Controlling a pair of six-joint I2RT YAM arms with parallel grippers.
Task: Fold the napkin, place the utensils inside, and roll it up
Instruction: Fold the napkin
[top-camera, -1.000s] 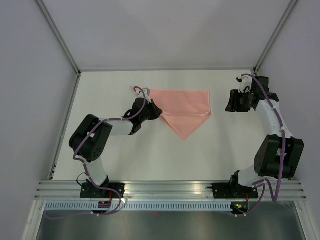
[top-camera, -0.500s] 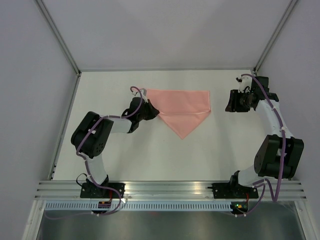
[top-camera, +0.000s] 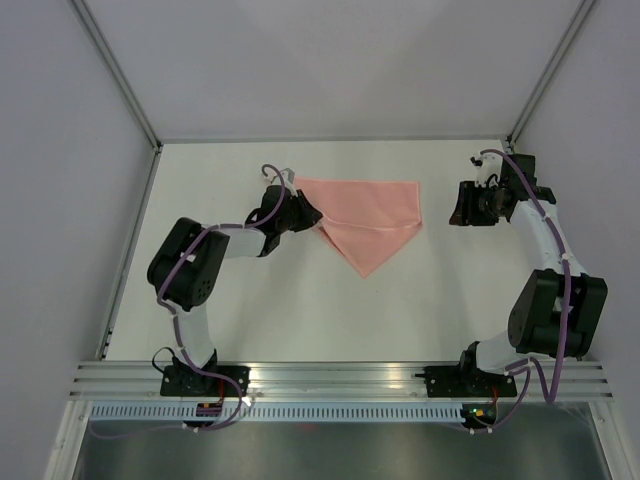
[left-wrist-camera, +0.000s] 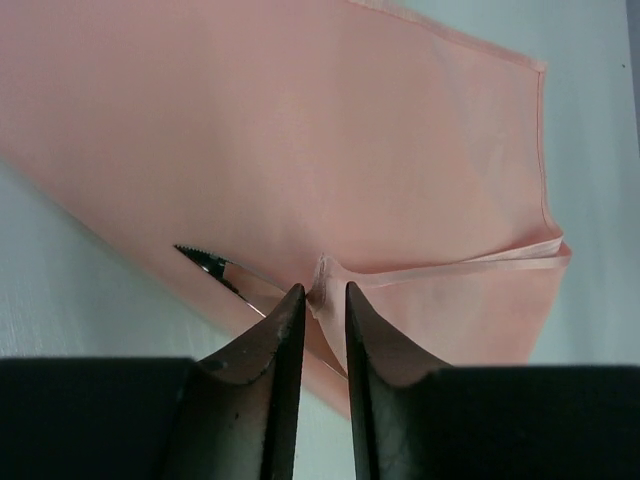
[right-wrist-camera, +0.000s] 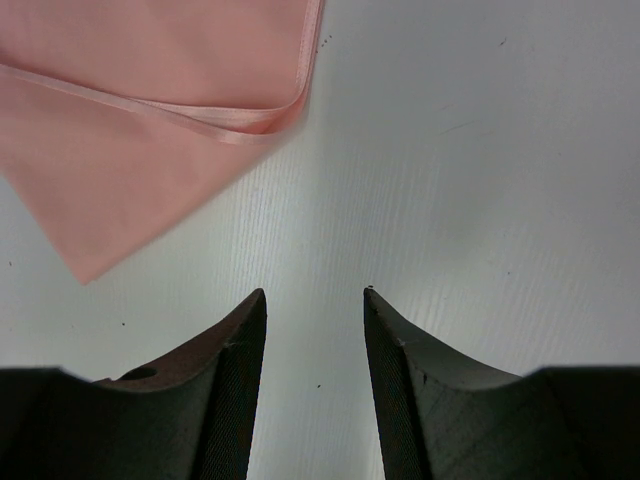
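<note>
I need to fold the napkin's end over the utensils next, so my left gripper should pinch the napkin by the corner at the knife-tip end (top-camera: 320, 221) (left-wrist-camera: 320, 288).
The salmon-pink napkin (top-camera: 368, 212) lies folded at the back middle of the table, one point toward me. In the left wrist view the napkin (left-wrist-camera: 300, 130) fills the frame, and the serrated silver tip of a knife (left-wrist-camera: 212, 263) pokes out from under its lower fold; the handle is hidden. My left gripper (top-camera: 306, 212) is at the napkin's left end. Its jaws (left-wrist-camera: 322, 290) stand a narrow gap apart, with a raised crease of cloth between the tips. My right gripper (top-camera: 462, 205) hovers open over bare table, right of the napkin's right corner (right-wrist-camera: 270, 115); nothing is between its fingertips (right-wrist-camera: 315, 292).
The white table (top-camera: 300, 300) is walled by grey panels left, right and behind, with metal posts at the back corners. An aluminium rail (top-camera: 340, 375) carrying both arm bases runs along the near edge.
The left gripper shifted slightly toward the back with the folded flap's left corner; the napkin's left end still lies spread out. Its jaws went from shut to slightly parted. The right arm has not moved.
</note>
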